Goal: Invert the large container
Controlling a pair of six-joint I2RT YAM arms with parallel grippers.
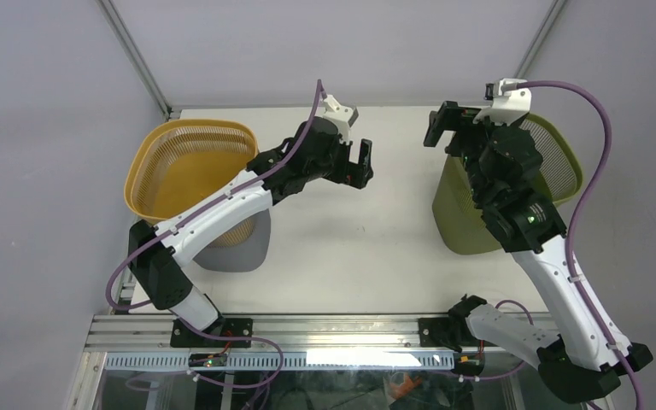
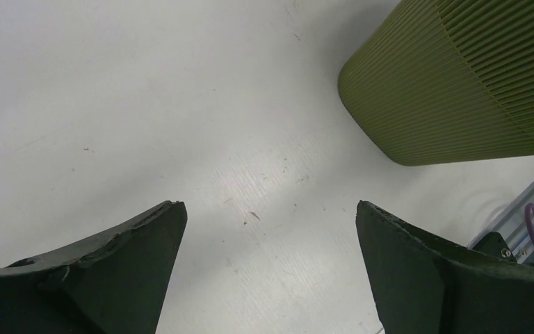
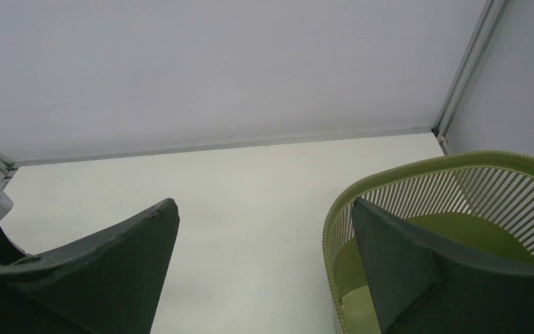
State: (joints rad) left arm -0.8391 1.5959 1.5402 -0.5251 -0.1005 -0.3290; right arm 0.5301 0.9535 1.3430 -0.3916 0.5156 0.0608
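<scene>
I should next grab the olive-green basket's rim point(image 3: 329, 233) on the side facing the table middle with my right gripper, one finger inside, to tip it over toward upside down.
A mustard-yellow slatted basket point(image 1: 190, 166) stands upright at the table's left, mouth up. An olive-green slatted basket point(image 1: 461, 218) stands upright at the right, partly hidden by my right arm. It also shows in the left wrist view point(image 2: 459, 76) and in the right wrist view point(image 3: 417, 170). My left gripper point(image 1: 360, 164) is open and empty above the bare table middle point(image 2: 270, 206), apart from the baskets. My right gripper point(image 1: 438, 126) is open and empty point(image 3: 264, 202) above the green basket's far-left rim. One finger point(image 3: 417, 271) is over the basket's inside, the other outside it.
A grey basket stands under the left arm, with the yellow basket nested in it. Grey walls and metal corner posts point(image 1: 137, 55) close the table at the back and sides. An aluminium rail point(image 1: 325, 329) runs along the near edge.
</scene>
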